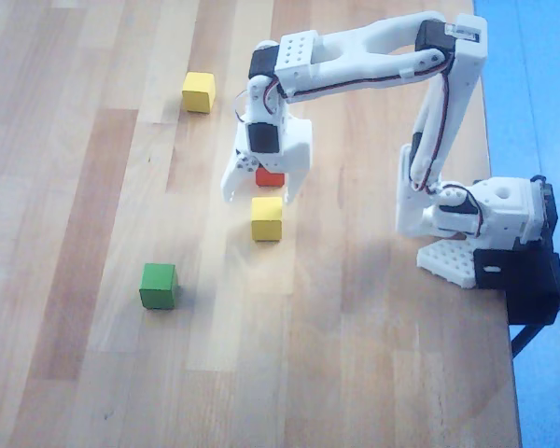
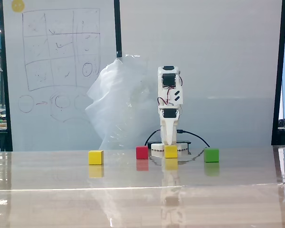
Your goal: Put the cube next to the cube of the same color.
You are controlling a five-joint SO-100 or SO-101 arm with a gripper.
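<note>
The yellow cube is beside the red cube. My gripper should grab that yellow cube by its opposite sides next, to put it beside the other yellow cube (image 1: pixel 198 93).
One yellow cube (image 1: pixel 267 218) lies mid-table; in the fixed view (image 2: pixel 171 151) it rests on the table. The other yellow cube (image 1: pixel 199 91) lies apart, at the top left of the overhead view and at the left in the fixed view (image 2: pixel 96 157). My gripper (image 1: pixel 261 194) is open and empty. In the fixed view the gripper (image 2: pixel 168 141) hangs just above the middle yellow cube. A red cube (image 1: pixel 270 177) shows between the fingers in the overhead view, partly hidden; in the fixed view it (image 2: pixel 142 152) stands beside the gripper, to its left.
A green cube (image 1: pixel 158 286) lies nearer the overhead view's bottom left, at the right in the fixed view (image 2: pixel 211 155). The arm's base (image 1: pixel 467 224) stands at the table's right edge. A crumpled plastic sheet (image 2: pixel 118 104) stands behind the table.
</note>
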